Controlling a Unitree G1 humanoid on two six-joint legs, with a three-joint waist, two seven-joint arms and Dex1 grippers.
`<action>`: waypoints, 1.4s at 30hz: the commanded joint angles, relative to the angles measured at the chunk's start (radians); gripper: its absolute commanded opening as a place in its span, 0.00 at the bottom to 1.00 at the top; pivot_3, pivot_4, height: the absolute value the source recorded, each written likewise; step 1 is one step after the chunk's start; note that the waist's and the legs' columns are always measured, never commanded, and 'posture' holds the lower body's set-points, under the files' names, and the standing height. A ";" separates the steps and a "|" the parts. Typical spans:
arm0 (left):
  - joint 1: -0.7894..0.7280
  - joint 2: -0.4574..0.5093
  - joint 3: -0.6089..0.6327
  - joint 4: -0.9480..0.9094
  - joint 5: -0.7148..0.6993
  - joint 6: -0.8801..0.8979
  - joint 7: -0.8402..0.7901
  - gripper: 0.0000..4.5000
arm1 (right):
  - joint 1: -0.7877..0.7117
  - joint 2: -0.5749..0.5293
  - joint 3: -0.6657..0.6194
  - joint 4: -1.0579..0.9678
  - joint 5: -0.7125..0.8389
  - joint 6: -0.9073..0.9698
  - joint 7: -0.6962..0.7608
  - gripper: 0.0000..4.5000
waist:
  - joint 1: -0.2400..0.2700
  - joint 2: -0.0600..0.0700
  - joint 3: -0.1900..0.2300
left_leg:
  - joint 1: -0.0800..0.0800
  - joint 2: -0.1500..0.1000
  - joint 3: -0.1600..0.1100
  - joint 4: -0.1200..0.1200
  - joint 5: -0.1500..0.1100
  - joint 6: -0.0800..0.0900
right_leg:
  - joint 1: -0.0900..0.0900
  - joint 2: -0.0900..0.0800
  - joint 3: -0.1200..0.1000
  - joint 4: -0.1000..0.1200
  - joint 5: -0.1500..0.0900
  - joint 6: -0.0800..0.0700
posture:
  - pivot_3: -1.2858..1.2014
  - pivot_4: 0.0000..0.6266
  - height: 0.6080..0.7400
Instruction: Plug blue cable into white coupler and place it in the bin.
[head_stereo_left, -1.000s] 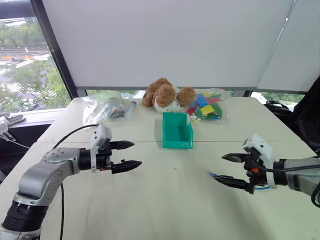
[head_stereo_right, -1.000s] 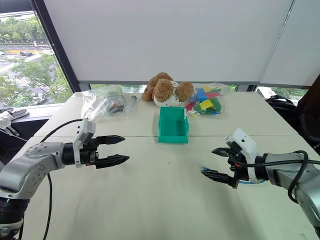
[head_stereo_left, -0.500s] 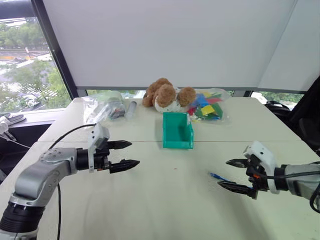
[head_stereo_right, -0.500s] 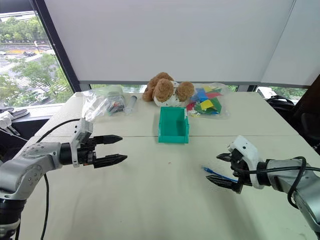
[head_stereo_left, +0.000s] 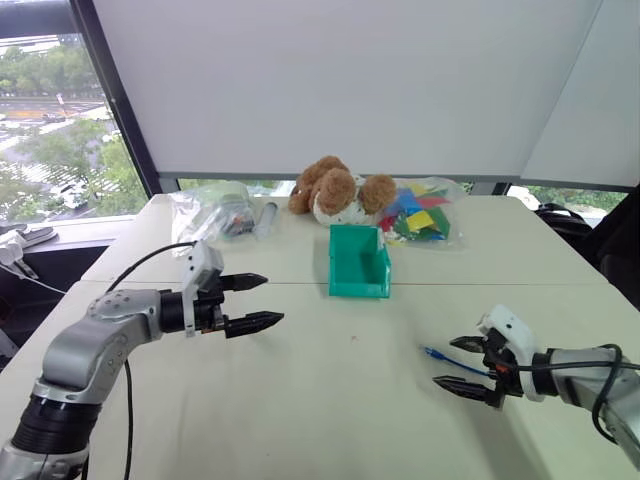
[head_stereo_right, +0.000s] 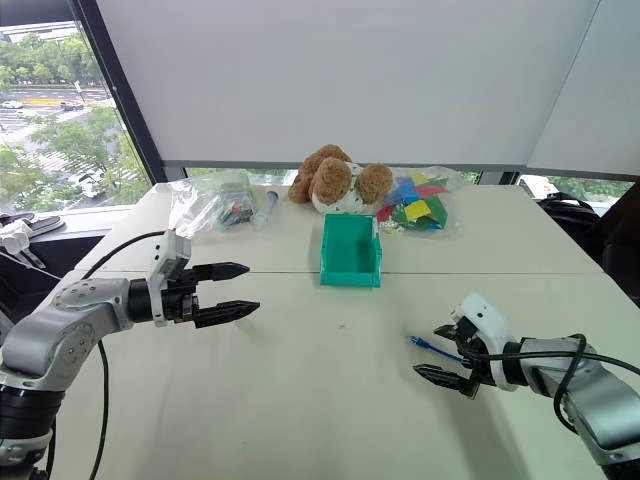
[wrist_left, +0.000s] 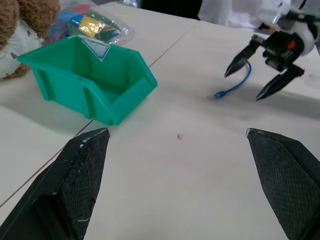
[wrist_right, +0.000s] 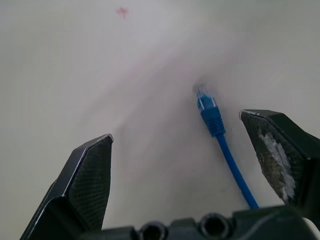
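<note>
My right gripper grabs the blue cable by its plug end next. It will then lay the cable down in the middle of the table, within reach of my left gripper.
The blue cable lies on the white table at the right, its plug end pointing toward the table's middle. My right gripper hangs low over the table, open, with the plug end between its fingers and nothing gripped. My left gripper hovers open and empty above the table at the left, pointing toward the teal bin. The bin stands upright and empty near the table's middle; the left wrist view also shows the bin, the cable and the right gripper. The white coupler is out of view.
Behind the bin sit a brown teddy bear and a clear bag of coloured pieces. More clear bags and a small tube lie at the back left. A seam crosses the table beside the bin.
My right gripper has sunk toward the table and now straddles the cable's plug end, still open. The left gripper has stayed in place, open.
</note>
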 joint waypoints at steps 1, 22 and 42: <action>0.004 -0.005 0.017 -0.041 -0.011 -0.007 0.016 1.00 | -0.029 0.022 0.015 0.066 -0.033 -0.064 0.013 0.99 | 0.000 0.000 0.000 | 0.000 0.000 0.000 0.000 0.000 0.000 | 0.000 0.000 0.000 0.000 0.000 0.000 | 0.52 0.24 1.00; -0.034 -0.013 -0.021 -0.019 0.016 -0.026 0.005 1.00 | -0.031 0.030 0.053 0.245 -0.127 -0.179 0.046 0.36 | 0.001 0.000 0.000 | 0.002 0.000 0.000 0.001 0.000 0.000 | 0.002 0.000 0.000 0.000 0.000 0.000 | 0.52 0.24 1.00; -0.072 -0.030 -0.040 -0.008 0.025 -0.030 -0.006 1.00 | -0.418 0.310 0.436 0.104 -0.197 -0.085 0.103 0.01 | -0.003 0.000 0.000 | 0.001 0.000 -0.001 0.001 0.000 0.000 | 0.001 0.001 0.000 0.001 0.000 0.000 | 0.52 0.24 1.00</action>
